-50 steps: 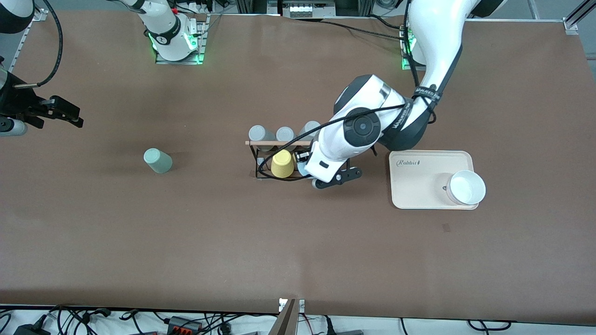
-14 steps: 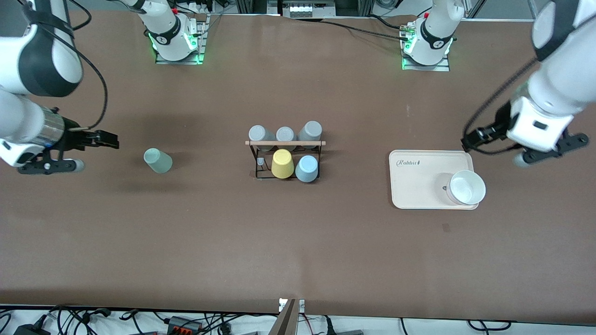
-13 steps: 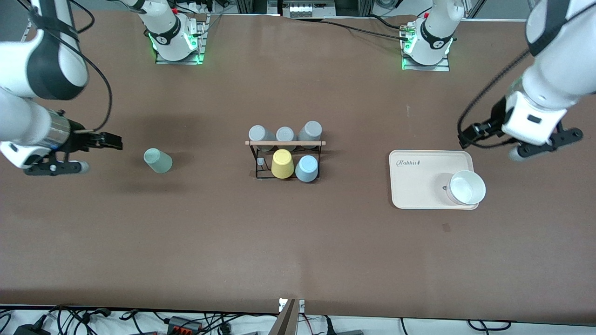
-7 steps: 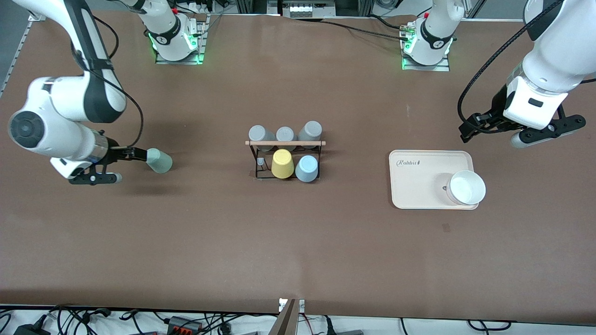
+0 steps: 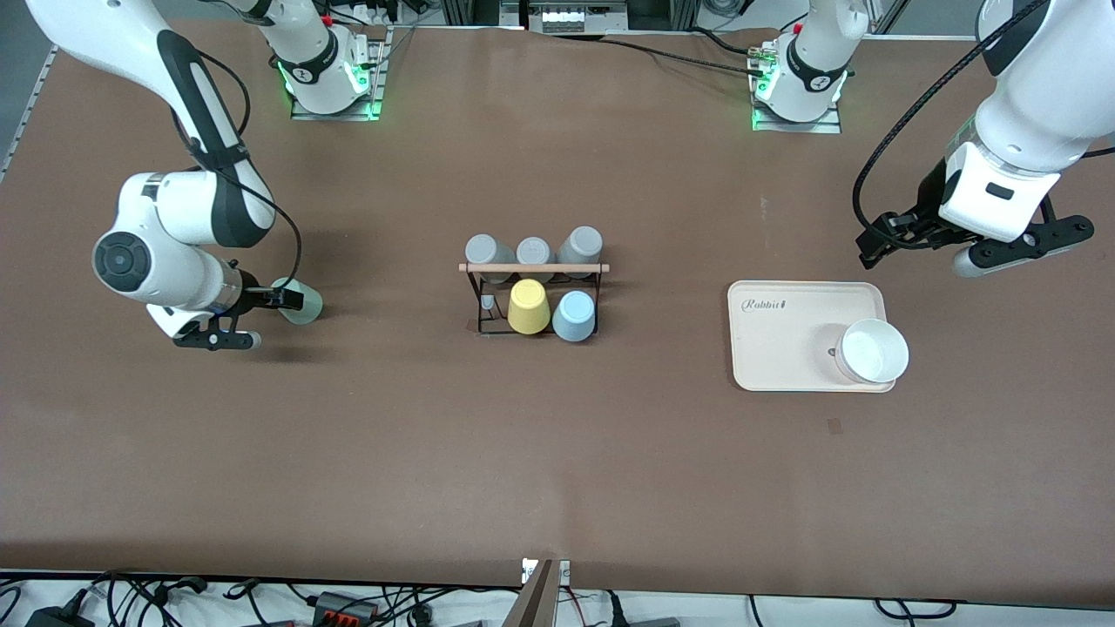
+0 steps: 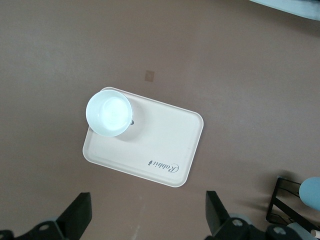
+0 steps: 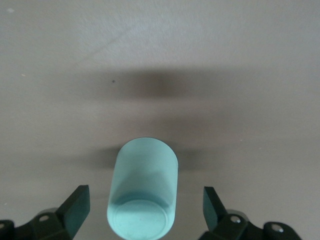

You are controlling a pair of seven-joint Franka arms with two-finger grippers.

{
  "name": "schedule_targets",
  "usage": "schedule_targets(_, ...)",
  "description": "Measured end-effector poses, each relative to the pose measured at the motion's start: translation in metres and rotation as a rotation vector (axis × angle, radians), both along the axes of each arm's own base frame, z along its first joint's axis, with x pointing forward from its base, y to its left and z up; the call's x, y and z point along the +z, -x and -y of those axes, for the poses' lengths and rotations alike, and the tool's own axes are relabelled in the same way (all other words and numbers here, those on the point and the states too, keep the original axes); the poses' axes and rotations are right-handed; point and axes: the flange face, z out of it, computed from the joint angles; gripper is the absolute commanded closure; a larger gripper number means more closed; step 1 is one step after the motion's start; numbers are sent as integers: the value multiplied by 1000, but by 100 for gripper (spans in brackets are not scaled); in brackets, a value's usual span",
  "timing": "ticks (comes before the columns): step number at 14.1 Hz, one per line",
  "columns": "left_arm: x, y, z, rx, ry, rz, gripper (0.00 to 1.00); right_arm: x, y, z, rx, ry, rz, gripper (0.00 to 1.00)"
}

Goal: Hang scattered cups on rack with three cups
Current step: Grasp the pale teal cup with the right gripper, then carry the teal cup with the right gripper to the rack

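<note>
The pale sage-green cup's middle [image 5: 308, 302] is still beyond my right gripper's fingers, so my right gripper needs to move down about 3 cm before closing on the cup.
The pale sage-green cup [image 5: 307, 305] stands upside down on the table toward the right arm's end. My right gripper [image 5: 286, 300] is open, low at the table, with a finger on each side of the cup's base end [image 7: 143, 192]; the fingers [image 7: 75, 209] are apart from it. The light blue cup [image 5: 574, 315] sits upside down on the black rack [image 5: 533, 268], beside the yellow cup [image 5: 528, 306]. My left gripper [image 5: 878, 237] is open and empty, up over the table beside the beige tray. The rack's corner [image 6: 285, 202] also shows in the left wrist view.
Three grey cups [image 5: 533, 250] sit on the rack's row farther from the front camera. A beige tray [image 5: 784, 340] with a white bowl [image 5: 872, 350] lies toward the left arm's end; both show in the left wrist view [image 6: 160, 145].
My left gripper left the light blue cup on the rack and drew back to beside the tray. My right gripper came in low, and its open fingers now flank the sage-green cup.
</note>
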Motion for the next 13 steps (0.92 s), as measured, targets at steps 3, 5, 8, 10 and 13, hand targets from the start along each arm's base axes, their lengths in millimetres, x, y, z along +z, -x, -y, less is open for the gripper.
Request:
schedule_targets(3,1,-1,1,-6,2,12,0,-14,4,-1,-3,2,-24,0)
schedule_targets(5,1,-2,2,-8,3,19,0,-20,6,-4,2,2,-35,0)
schedule_targets(8,0,-3,2,-10,4,20,0,-30,7,-10,13,3,-41,0)
schedule_targets(10,0,-3,2,-11,4,21,0,-34,7,-15,21,3,-43,0)
schedule_targets(13,0,-3,2,-11,4,22,0,-34,7,-14,21,3,-42,46)
